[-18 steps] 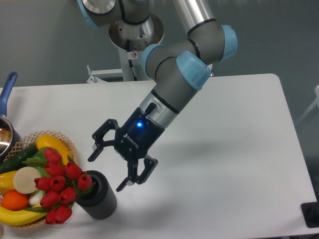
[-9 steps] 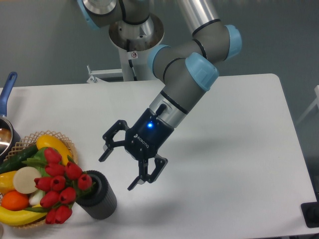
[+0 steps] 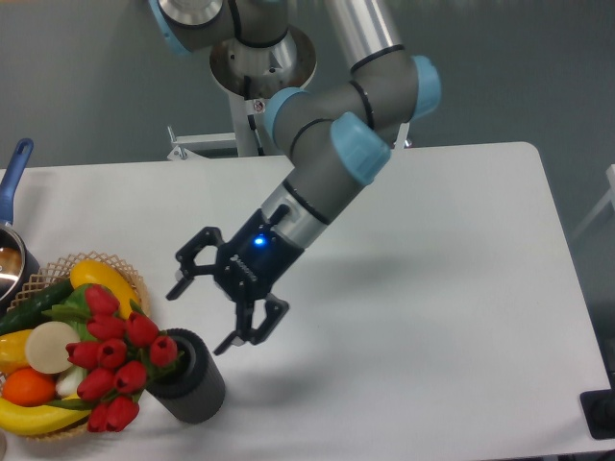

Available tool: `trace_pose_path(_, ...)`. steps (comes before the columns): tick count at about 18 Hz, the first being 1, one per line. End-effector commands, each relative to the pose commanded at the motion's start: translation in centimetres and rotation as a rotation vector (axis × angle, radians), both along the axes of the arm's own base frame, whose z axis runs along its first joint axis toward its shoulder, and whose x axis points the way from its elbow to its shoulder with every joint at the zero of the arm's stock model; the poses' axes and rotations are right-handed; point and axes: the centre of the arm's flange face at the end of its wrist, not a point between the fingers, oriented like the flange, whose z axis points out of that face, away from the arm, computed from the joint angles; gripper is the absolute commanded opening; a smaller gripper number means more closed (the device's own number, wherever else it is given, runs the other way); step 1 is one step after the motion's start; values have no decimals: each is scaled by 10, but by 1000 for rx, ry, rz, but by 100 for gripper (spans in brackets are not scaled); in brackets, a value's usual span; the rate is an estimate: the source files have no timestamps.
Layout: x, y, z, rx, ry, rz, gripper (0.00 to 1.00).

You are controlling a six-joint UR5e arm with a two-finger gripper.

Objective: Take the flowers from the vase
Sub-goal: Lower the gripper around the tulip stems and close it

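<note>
My gripper grabs the green stems next, to pick up the flowers [image 3: 113, 360] from the vase [image 3: 189, 377].
The flowers [image 3: 113, 360], a bunch of red tulip buds on green stems, lean out of the vase [image 3: 189, 377] toward the left, over the basket. That vase is a short dark ribbed cylinder at the table's front left. My gripper [image 3: 204, 317] hangs open just above and to the right of the vase mouth, pointing down-left. Nothing is between its fingers, and it touches neither the flowers nor the vase.
A wicker basket [image 3: 128, 279] at the left holds a yellow fruit, a banana, an orange, a white round piece and green vegetables. A blue-handled pot [image 3: 13, 182] sits at the far left edge. The white table [image 3: 432, 317] stretches to the right.
The gripper swung right and then came back to the left and slightly down, ending closer to the vase and flowers. It stayed open. Flowers and vase have not moved.
</note>
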Motion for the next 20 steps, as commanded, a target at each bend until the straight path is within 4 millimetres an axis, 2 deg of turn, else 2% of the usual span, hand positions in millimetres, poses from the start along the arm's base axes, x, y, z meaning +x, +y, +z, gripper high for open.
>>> trace_pose_path(4, 2, 7, -14, -16, -16, -9, 100)
trace_pose_path(8, 4, 23, -25, -21, -19, -30, 99)
trace_pose_path(11, 1, 26, -22, -17, -14, -27, 99)
trace_pose_path(13, 1, 33, -35, -29, -28, -36, 95)
trace_pose_path(14, 2, 37, -42, -36, -34, -42, 79)
trace_pose_path(15, 1, 39, -48, -41, -39, -43, 48)
trace_pose_path(16, 0, 40, -54, -45, -40, -45, 25)
trace_pose_path(17, -1, 41, -51, -41, -40, -46, 10)
trace_pose_path(18, -1, 39, -49, -41, -41, -42, 0)
trace_pose_path(20, 0, 39, -44, -37, -39, -41, 0)
